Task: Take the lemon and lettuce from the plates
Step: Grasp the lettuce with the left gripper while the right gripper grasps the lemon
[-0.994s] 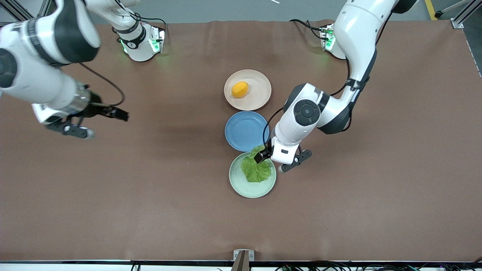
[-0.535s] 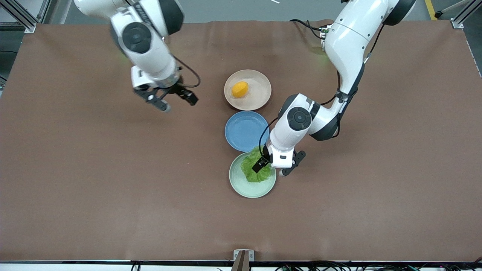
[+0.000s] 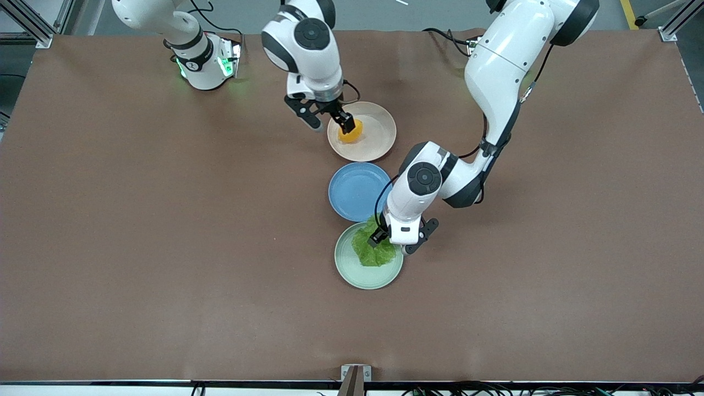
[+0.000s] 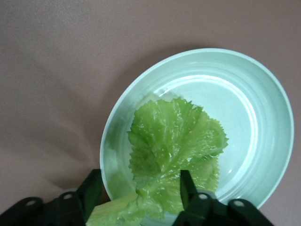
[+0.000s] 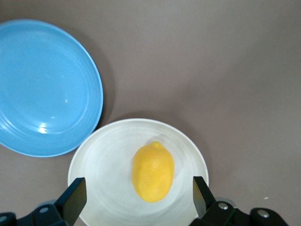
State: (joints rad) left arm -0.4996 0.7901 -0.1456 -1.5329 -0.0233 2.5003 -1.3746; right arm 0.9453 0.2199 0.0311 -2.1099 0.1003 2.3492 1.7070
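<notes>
My right gripper grabs the lemon by its plump middle next, to pick it from the lemon's plate.
The lemon lies on the beige-pink plate. My right gripper is open well above the plate, with the lemon below, between the lines of its two fingers. In the right wrist view the lemon lies on the plate below the open jaws of the right gripper. The lettuce lies on the mint green plate. My left gripper is open and low over the leaf's stem end. In the left wrist view the left gripper straddles the lettuce on the plate.
A blue plate with nothing on it sits between the two other plates, close to both; it also shows in the right wrist view. The brown table is bare around the row of plates.
My right arm has swung in from the right arm's end of the table to the beige-pink plate and the lemon. My left gripper has shifted slightly over the lettuce's stem end.
</notes>
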